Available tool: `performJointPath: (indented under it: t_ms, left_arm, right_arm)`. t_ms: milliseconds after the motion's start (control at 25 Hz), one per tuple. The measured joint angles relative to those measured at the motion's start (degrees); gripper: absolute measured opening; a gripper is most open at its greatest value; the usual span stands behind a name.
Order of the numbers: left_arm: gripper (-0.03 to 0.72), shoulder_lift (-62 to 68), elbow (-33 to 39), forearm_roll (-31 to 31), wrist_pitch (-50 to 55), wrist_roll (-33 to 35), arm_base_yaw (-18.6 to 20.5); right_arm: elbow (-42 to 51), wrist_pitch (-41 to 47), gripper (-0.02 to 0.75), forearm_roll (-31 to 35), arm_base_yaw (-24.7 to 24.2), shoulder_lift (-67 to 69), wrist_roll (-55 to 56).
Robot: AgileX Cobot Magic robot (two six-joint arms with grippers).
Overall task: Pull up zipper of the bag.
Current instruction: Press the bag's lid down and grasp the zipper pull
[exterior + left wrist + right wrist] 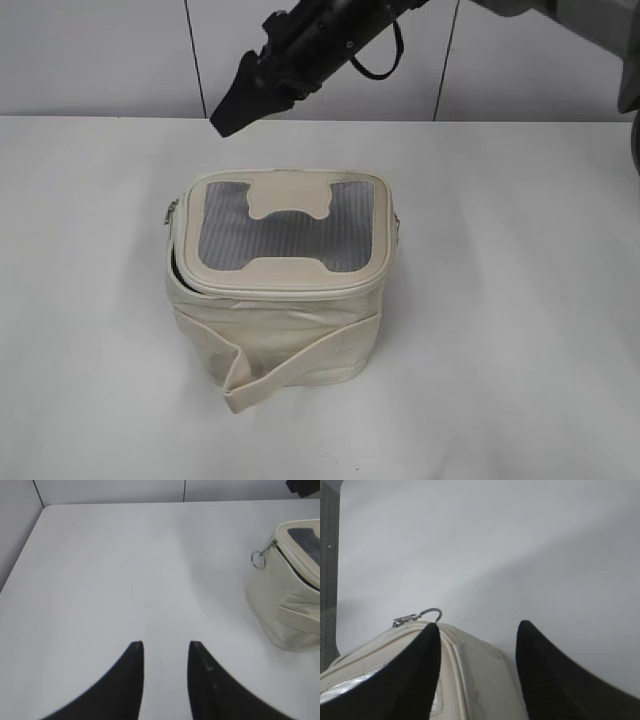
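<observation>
My right gripper needs to hold the bag steady next while I pull up the lid's zipper, so it should grab the bag by its cream rim.
The cream-white bag stands in the middle of the table, with a grey mesh lid and two cream patches. The lid gapes along its front-left rim. The zipper's silver slider and wire ring hang at the lid's left corner, and show in the left wrist view and the right wrist view. My right gripper is open and empty, in the air behind and above the bag; in its own view the bag lies between its fingers. My left gripper is open and empty over bare table left of the bag.
A wide cream strap hangs across the bag's front. A small metal fitting sits at the lid's right edge. The white table ends at a panelled wall behind. The table's left edge shows in the left wrist view.
</observation>
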Motion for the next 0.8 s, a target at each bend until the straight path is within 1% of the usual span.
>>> performJointPath:
  t_ms: [120, 200, 400, 800]
  left_arm:
    - [0.236, 0.30, 0.00, 0.00, 0.00, 0.00, 0.00]
    - [0.237, 0.30, 0.00, 0.05, 0.00, 0.00, 0.00]
    - [0.237, 0.30, 0.00, 0.05, 0.00, 0.00, 0.00]
    - [0.239, 0.30, 0.00, 0.10, 0.00, 0.00, 0.00]
  right_arm:
    - [0.39, 0.21, 0.402, -0.50, 1.72, 0.28, 1.52]
    - [1.24, 0.24, 0.405, -0.70, 1.98, 0.14, 2.62]
    - [8.03, 0.39, 0.412, -1.27, 1.86, -2.64, 1.84]
    - [8.53, 0.45, 0.412, 0.01, 1.86, -2.31, 0.09]
